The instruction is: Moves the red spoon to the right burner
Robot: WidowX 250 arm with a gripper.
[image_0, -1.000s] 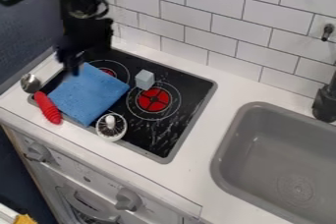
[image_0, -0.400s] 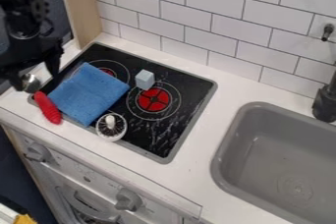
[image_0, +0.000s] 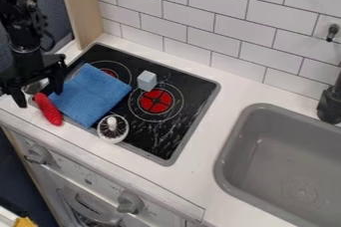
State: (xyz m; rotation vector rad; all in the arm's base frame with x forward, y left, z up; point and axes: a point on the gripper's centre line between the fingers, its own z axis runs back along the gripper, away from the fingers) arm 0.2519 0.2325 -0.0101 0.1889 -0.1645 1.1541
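My gripper needs to grab the spoon by the end opposite its wide red part next, to move the red spoon (image_0: 49,110) to the burner beside the grey-blue block.
The gripper (image_0: 40,95) is at the left edge of the stove, open, its fingertips spread on either side of the red spoon's upper end. The red spoon (image_0: 49,110) lies on the counter's left front part, its ribbed red handle slanting down to the right. Its metal bowl is partly hidden behind the gripper. Whether the fingers touch the spoon, I cannot tell. The right burner (image_0: 156,101) is a red disc within white rings on the black stove top (image_0: 190,89).
A blue cloth (image_0: 92,94) covers part of the left burner beside the spoon. A grey-blue block (image_0: 147,80) stands behind the right burner, and a round white-rimmed object (image_0: 113,128) sits at the stove's front edge. The grey sink (image_0: 230,144) is at right.
The arm has swung left from above the stove's back left corner, then come down and forward around the spoon's bowl end. The spoon, cloth and block have stayed put.
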